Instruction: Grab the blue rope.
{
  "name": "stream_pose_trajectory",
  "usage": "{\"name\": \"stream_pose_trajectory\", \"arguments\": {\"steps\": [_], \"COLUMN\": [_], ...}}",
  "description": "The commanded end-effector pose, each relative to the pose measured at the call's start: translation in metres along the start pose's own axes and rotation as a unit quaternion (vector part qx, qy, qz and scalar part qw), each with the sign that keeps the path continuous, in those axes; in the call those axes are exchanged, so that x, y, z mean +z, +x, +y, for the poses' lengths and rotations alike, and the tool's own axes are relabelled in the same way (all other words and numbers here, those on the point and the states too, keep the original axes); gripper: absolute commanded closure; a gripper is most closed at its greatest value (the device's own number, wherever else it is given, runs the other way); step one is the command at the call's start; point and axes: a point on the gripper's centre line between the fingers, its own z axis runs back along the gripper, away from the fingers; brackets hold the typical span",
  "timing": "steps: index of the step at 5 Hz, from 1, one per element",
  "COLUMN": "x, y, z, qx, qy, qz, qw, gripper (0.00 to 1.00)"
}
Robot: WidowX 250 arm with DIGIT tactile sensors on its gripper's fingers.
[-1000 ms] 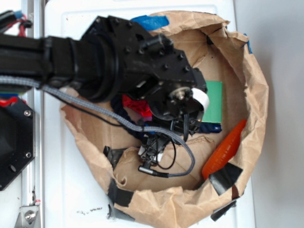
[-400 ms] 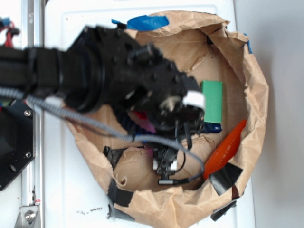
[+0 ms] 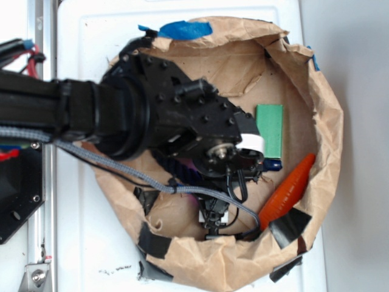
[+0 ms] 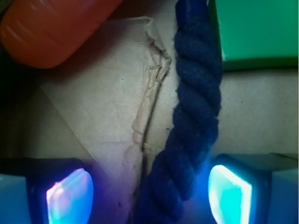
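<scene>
My fingers reach down on either side of the navy rope over the brown paper (image 4: 114, 179), and closing would catch the rope, so it is now time to close.
The blue rope (image 4: 196, 93) is a thick navy twisted cord that runs up the wrist view, lying on brown paper. It passes between the fingers of my gripper (image 4: 149, 196), which is open, and lies nearer the right pad (image 4: 230, 193) than the left pad (image 4: 70, 196). Neither pad presses on it. From the exterior view my arm covers most of the rope; a dark stretch (image 3: 176, 167) shows under the wrist and a bright blue end (image 3: 272, 164) beside the green block. The gripper (image 3: 237, 169) is low inside the paper nest.
A green block (image 3: 270, 129) lies just past the rope. An orange carrot-shaped toy (image 3: 287, 190) leans at the right. The crumpled brown paper wall (image 3: 322, 109) rings everything, patched with black tape (image 3: 289, 226) and blue tape (image 3: 185, 28). A grey braided cable (image 3: 121, 164) trails below the arm.
The arm has shifted a little downward in the exterior view, and the camera cable moved with it. A red item seen under the wrist earlier is now covered.
</scene>
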Motion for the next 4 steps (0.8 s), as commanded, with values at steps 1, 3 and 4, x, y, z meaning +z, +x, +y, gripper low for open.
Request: {"name": "stream_pose_trajectory", "arguments": {"steps": [1, 3, 4], "x": [-0.0116, -0.0077, -0.0093], "y": [-0.0054, -0.0068, -0.0083], "z": [-0.0095, -0.0075, -0.0068], "qx": [-0.012, -0.011, -0.01], "qy": [-0.001, -0.002, -0.001], "qz": [-0.004, -0.009, -0.008], "qw": [1.0, 1.0, 1.0], "gripper": [1.0, 1.0, 1.0]}}
